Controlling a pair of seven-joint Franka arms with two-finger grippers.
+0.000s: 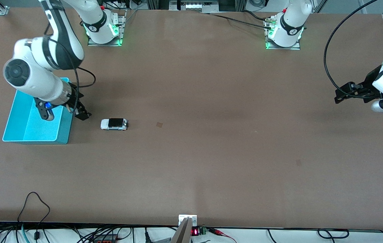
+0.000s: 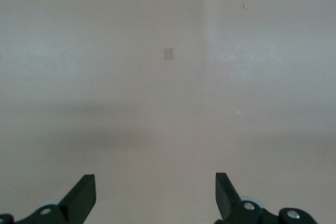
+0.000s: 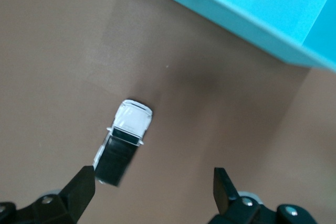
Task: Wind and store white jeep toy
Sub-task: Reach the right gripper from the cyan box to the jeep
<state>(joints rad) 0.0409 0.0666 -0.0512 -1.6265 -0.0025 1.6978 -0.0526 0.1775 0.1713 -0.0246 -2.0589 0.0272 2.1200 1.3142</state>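
Note:
The white jeep toy needs to be stored in the turquoise bin, so the right gripper should grip it by its black roof next.
The white jeep toy stands on the brown table, a small boxy white car with a black roof, a short way from the turquoise bin toward the left arm's end. My right gripper hangs open well above the table between the bin's wall and the jeep, holding nothing. In the right wrist view the jeep lies close to one of my right gripper's fingers, with the bin past it. My left gripper waits open over bare table at its own end, and the left wrist view shows it holding nothing.
A small dark square mark sits on the table beside the jeep, toward the left arm's end; it also shows as a mark in the left wrist view. Cables run along the table's front edge.

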